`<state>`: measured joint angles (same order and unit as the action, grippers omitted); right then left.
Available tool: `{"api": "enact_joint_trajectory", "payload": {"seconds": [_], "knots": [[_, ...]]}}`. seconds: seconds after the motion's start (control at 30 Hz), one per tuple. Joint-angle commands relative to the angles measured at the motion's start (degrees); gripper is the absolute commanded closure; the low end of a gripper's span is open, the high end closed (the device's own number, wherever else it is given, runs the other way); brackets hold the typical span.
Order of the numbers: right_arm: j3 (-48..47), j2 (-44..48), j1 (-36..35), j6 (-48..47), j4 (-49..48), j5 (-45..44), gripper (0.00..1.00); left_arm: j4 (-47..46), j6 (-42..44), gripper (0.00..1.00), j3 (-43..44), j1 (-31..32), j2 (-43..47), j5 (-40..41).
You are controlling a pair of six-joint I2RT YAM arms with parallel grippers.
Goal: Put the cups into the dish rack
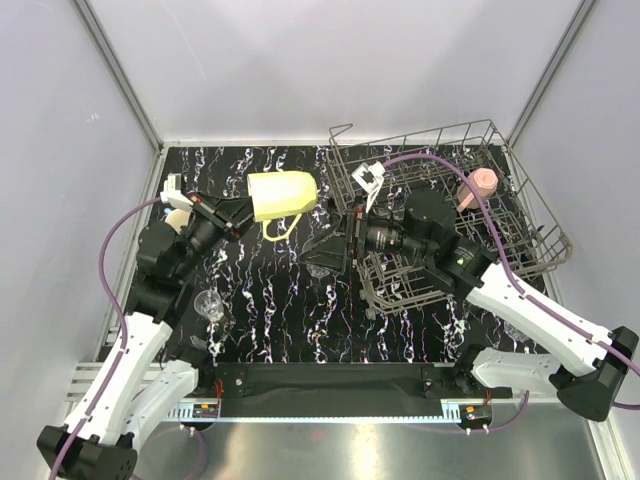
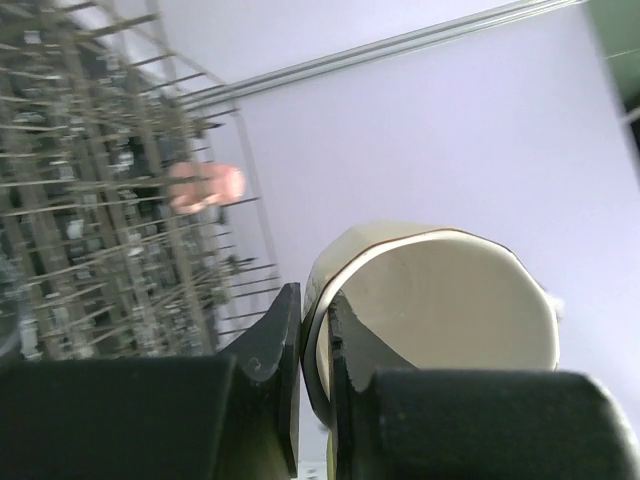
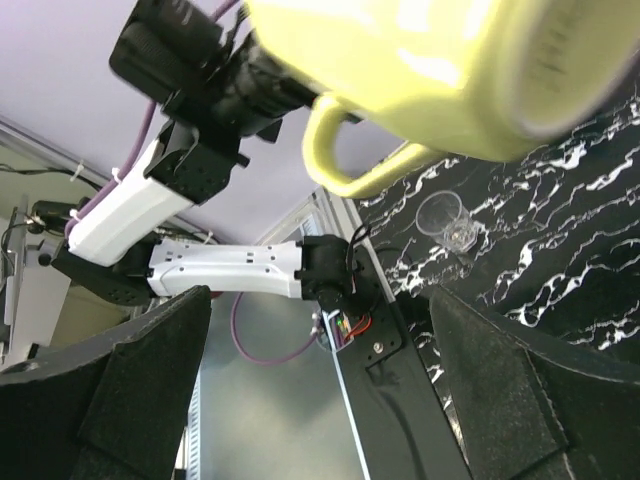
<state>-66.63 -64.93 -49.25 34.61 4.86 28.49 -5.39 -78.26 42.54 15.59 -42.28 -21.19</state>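
The robot's right gripper should next grab the pale yellow mug by its handle (image 1: 285, 234) (image 3: 360, 184), so that it can set the mug in the dish rack.
My left gripper (image 1: 238, 214) is shut on the rim of a pale yellow mug (image 1: 283, 194) and holds it on its side above the table, just left of the dish rack (image 1: 520, 215). In the left wrist view the fingers (image 2: 312, 305) pinch the mug's wall (image 2: 440, 300), with the rack (image 2: 90, 200) and a pink cup (image 2: 205, 186) beyond. The pink cup (image 1: 481, 186) sits in the rack's far right part. My right gripper (image 1: 326, 250) is open and empty below the yellow mug (image 3: 430, 70). A clear glass (image 1: 210, 304) stands on the table at the left and also shows in the right wrist view (image 3: 445, 221).
The table top (image 1: 300, 310) is black marble-patterned, with white walls and metal frame posts (image 1: 120, 75) around it. My right arm (image 1: 440, 245) reaches across the rack's near left part. A black strip (image 1: 330, 380) runs along the near edge.
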Motion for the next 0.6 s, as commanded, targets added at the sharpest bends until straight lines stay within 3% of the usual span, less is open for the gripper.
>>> {"api": "enact_joint_trajectory", "payload": {"seconds": [0.0, 0.37, 0.57], "knots": [[2.5, 2.7, -0.7, 1.2, -11.0, -3.2, 0.03, -15.8, -8.9, 1.0, 0.4, 3.9, 3.8, 4.0], [4.9, -0.2, -2.9, 7.6, -24.4, -6.5, 0.12, -25.5, -12.4, 1.0, -6.6, 19.3, 2.2, 13.4], [7.0, -0.2, -4.4, 9.3, -26.3, -10.0, 0.31, -28.3, -10.1, 1.0, -5.8, 23.8, -0.6, 15.9]]}}
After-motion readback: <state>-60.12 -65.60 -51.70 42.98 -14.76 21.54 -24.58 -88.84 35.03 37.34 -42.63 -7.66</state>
